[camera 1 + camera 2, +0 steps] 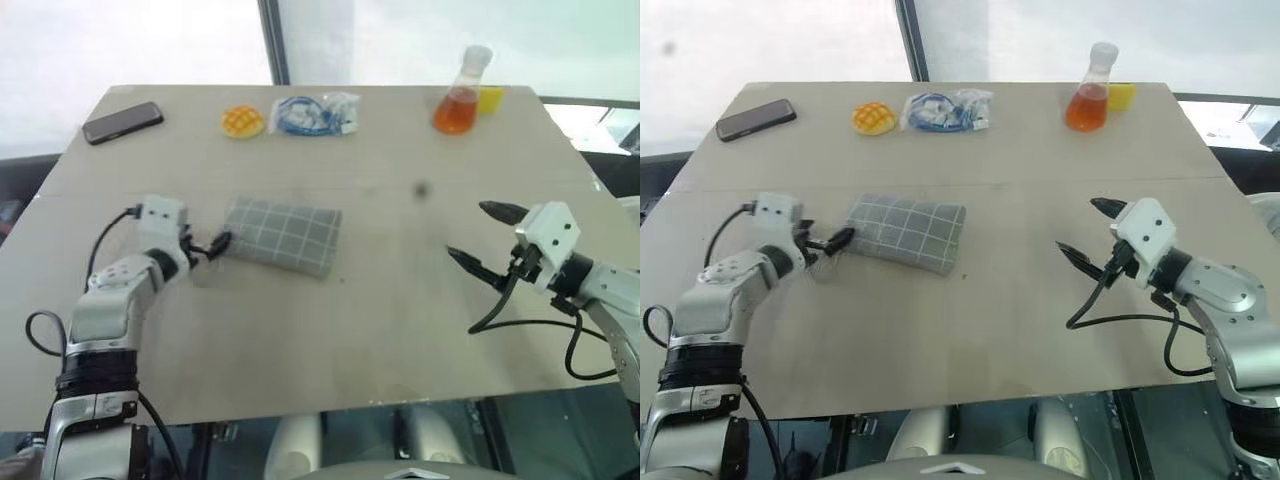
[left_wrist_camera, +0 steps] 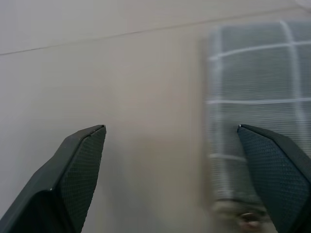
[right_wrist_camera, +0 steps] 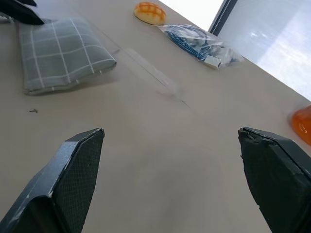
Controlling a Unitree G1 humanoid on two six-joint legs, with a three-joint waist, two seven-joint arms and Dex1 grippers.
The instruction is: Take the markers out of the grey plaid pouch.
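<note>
The pouch lies flat on the tabletop. I should next pinch the pouch by its narrow end edge with my left gripper to take the markers out.
The grey plaid pouch lies flat on the table, left of centre, and looks closed. The markers are hidden from view. My left gripper is at the pouch's left end, low over the table and open; in the left wrist view one finger overlaps the end of the pouch, with nothing between the fingers. My right gripper hovers open and empty over the right side of the table, well away from the pouch, pointing toward it.
Along the far edge lie a black phone, a yellow-orange bun-shaped thing, a clear bag with blue cable, and a flask of orange liquid beside a small yellow thing. Bare tabletop separates the pouch and my right gripper.
</note>
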